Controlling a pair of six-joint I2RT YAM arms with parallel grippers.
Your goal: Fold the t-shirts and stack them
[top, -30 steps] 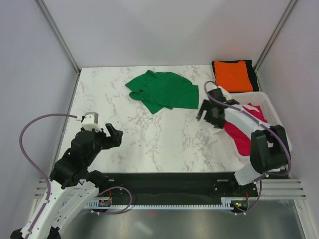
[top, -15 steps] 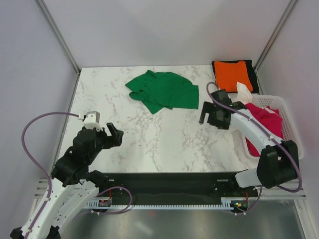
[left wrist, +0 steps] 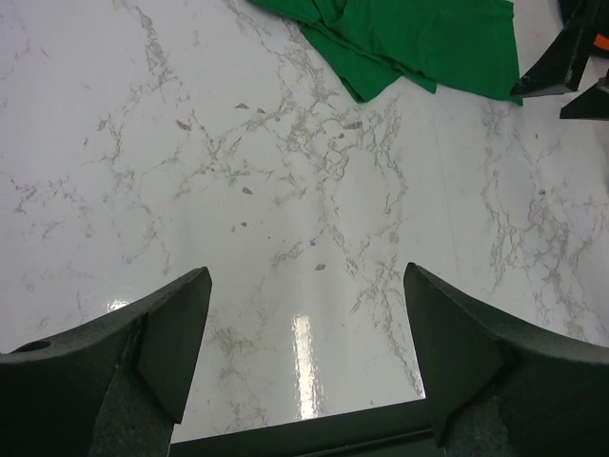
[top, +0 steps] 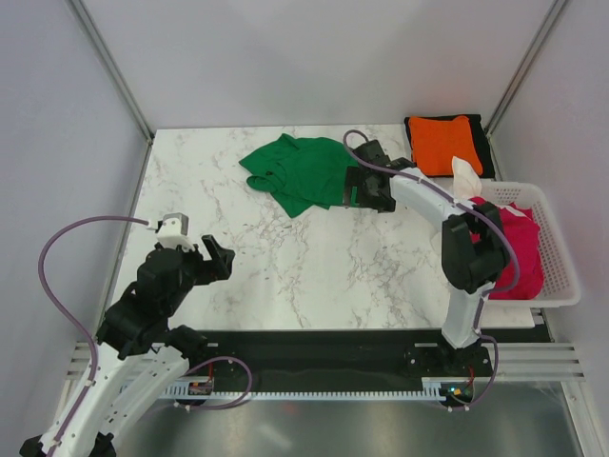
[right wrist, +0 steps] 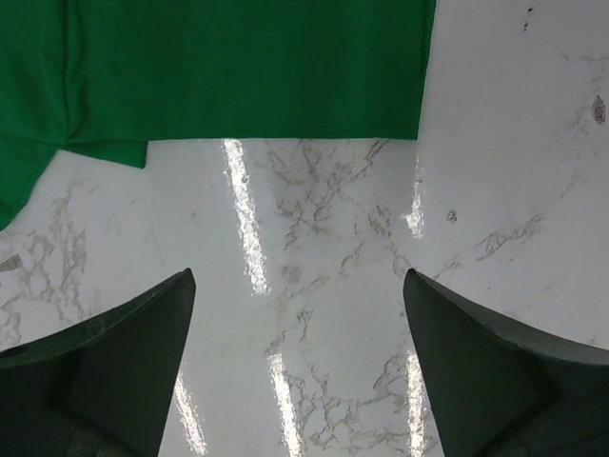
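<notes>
Next, my right gripper grabs the green t-shirt (top: 306, 174) by its hem on the basket side, so the rest stays free to spread for folding.
A bright green t-shirt (top: 306, 174) lies crumpled at the back middle of the marble table. It also shows in the left wrist view (left wrist: 428, 38) and the right wrist view (right wrist: 238, 67). My right gripper (top: 350, 193) is open and empty, just off the green shirt's right hem, over bare marble (right wrist: 300, 314). My left gripper (top: 217, 260) is open and empty near the front left (left wrist: 304, 324). A folded orange t-shirt (top: 445, 145) lies on a black one (top: 488, 152) at the back right. A crimson t-shirt (top: 521, 243) and a white one (top: 466, 175) are in the basket.
A white slotted basket (top: 563, 271) stands at the table's right edge. Grey walls and metal posts close in the back and sides. The right gripper's dark fingers (left wrist: 563, 67) show at the top right of the left wrist view.
My right arm has swung left, from over the basket to the green shirt's right edge. The crimson shirt now lies uncovered in the basket. The left arm has not moved.
</notes>
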